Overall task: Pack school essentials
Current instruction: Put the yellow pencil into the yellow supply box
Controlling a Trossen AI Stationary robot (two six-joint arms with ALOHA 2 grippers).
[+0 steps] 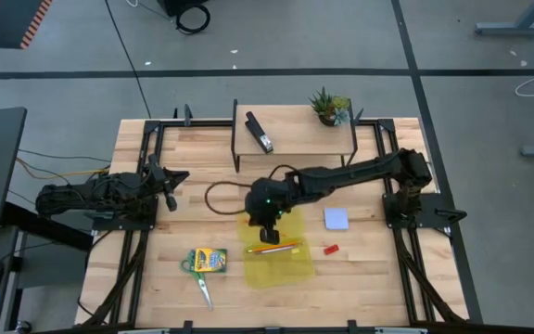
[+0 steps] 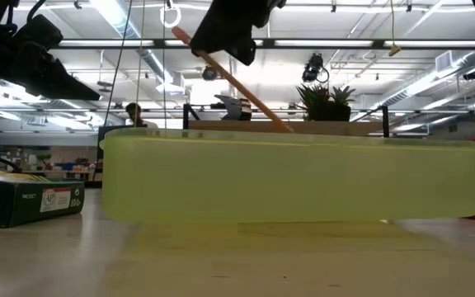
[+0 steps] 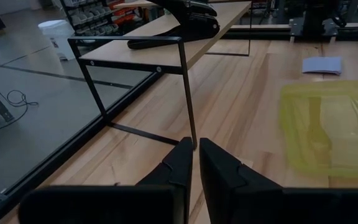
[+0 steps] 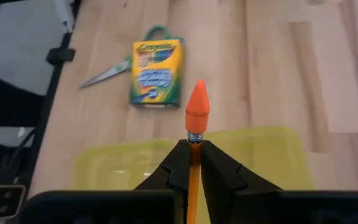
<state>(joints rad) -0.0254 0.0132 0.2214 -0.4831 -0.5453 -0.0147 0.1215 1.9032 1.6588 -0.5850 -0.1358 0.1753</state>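
Observation:
The orange eraser end (image 4: 197,102) hangs above the case (image 4: 253,132), so the robot's right gripper needs to lower the pencil about 8 cm into the case before it lets go.
My right gripper (image 4: 194,145) is shut on a thin orange pencil (image 2: 258,95), which it holds over the far end of a translucent yellow-green case (image 1: 284,267). Another pencil lies in that case. To its left, the crayon box (image 1: 209,261) and green-handled scissors (image 1: 201,286) lie flat on the table. The red piece (image 1: 330,250) and the pale notepad (image 1: 336,218) lie flat to its right. My left gripper (image 3: 196,163) waits, shut on nothing, at the table's left side. My right gripper pinches the pencil's shaft (image 4: 194,148) between its two fingers, just behind the metal band. The orange eraser end (image 4: 197,104) juts past the fingertips. The fingers slant down from the table's right side, and the pencil lies across them. It slants down, its lower end in the case.
A low black-framed wooden shelf (image 1: 295,130) stands at the back and bears a black stapler (image 1: 260,133). A small potted plant (image 1: 329,107) stands on its right end. Bare wood shows between the crayon box and the near edge.

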